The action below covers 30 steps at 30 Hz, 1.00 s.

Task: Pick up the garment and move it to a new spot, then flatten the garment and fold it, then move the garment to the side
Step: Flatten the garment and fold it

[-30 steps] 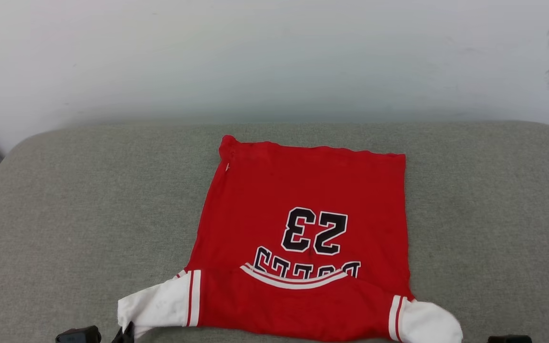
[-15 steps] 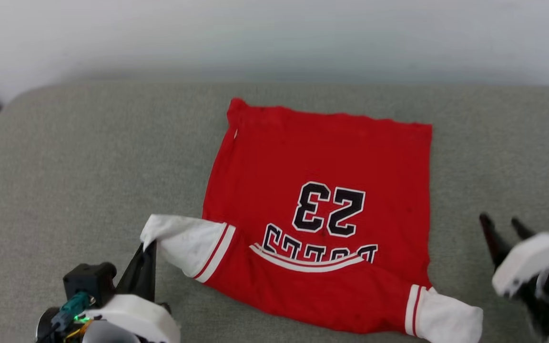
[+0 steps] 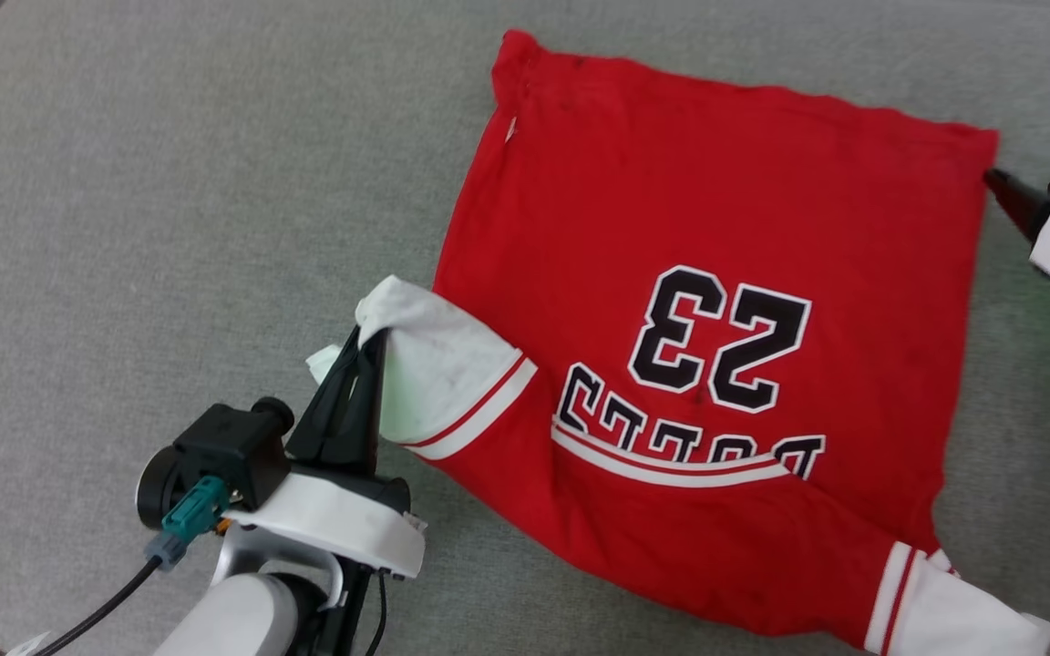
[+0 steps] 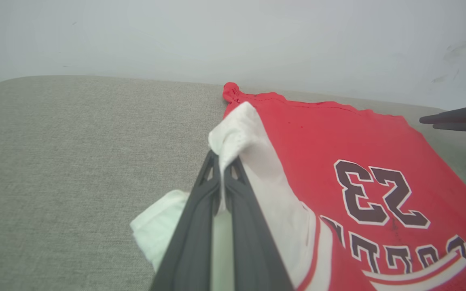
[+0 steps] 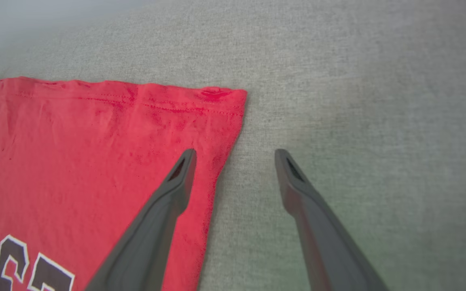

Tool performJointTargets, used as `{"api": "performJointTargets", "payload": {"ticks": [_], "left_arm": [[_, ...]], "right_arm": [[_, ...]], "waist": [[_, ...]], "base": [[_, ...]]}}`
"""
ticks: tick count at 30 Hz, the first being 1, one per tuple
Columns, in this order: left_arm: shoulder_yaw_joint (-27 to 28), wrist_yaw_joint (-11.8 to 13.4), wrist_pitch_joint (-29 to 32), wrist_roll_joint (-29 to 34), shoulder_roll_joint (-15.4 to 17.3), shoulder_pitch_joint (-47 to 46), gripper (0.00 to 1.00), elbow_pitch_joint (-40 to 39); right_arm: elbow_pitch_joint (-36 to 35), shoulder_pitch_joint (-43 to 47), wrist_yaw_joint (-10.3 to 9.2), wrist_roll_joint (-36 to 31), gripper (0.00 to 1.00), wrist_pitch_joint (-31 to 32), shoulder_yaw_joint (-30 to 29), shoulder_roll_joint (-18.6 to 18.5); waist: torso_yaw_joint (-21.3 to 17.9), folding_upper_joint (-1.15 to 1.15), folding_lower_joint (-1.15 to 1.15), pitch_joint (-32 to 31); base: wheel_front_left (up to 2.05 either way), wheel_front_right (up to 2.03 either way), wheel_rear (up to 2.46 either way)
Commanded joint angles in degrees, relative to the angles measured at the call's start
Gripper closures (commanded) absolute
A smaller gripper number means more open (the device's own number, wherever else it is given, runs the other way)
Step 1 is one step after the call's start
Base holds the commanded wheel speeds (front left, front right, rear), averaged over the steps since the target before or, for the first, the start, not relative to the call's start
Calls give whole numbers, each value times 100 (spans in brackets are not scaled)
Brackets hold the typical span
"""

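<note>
My right gripper is going to grab the red jersey [image 3: 817, 208] by its bare hem corner [image 3: 983, 144] next, to flatten and fold it.
The garment [image 3: 716, 237], a red jersey with an upside-down "23", lies spread on a grey cushion [image 3: 169, 182]. My left gripper [image 3: 365, 346] is shut on its white left sleeve [image 3: 434, 364], which is lifted and bunched toward the red body. In the left wrist view the left gripper [image 4: 222, 161] pinches the sleeve [image 4: 257, 178] between closed fingers. My right gripper [image 3: 1003, 187] is at the garment's far right hem corner. In the right wrist view the right gripper [image 5: 235, 155] is open, one finger over the red cloth [image 5: 75, 161] and the other over bare cushion. The other white sleeve [image 3: 962, 620] lies flat at the near right.
The grey cushion [image 5: 358, 81] extends well beyond the garment on the left and right sides. A pale wall [image 4: 217, 36] rises behind its far edge. A black cable [image 3: 97, 610] trails from my left wrist.
The head camera has tilted down and closer. My left gripper has lifted the left sleeve up and inward. My right gripper has opened and moved to the far right hem corner.
</note>
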Motion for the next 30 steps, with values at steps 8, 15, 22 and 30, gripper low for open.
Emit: {"api": "performJointTargets", "payload": {"ticks": [8, 15, 22, 30], "left_arm": [[-123, -151, -122, 124, -139, -421, 100, 5], [-169, -199, -173, 90, -190, -475, 100, 162], [-139, -142, -189, -50, -175, -244, 100, 399], [165, 86, -373, -326, -98, 365, 100, 829]], "right_arm": [[605, -867, -2, -170, 0, 607, 86, -123], [1445, -580, -5, -317, 100, 1164, 63, 58], [1007, -873, -6, -696, 100, 616, 394, -452], [130, -29, -5, -243, 100, 554, 1178, -1042]], "waist": [[454, 0, -2, 665], [509, 0, -2, 644], [400, 0, -2, 154], [11, 0, -2, -790]], "base": [[0, 0, 0], [0, 0, 0], [0, 0, 0], [0, 0, 0]]}}
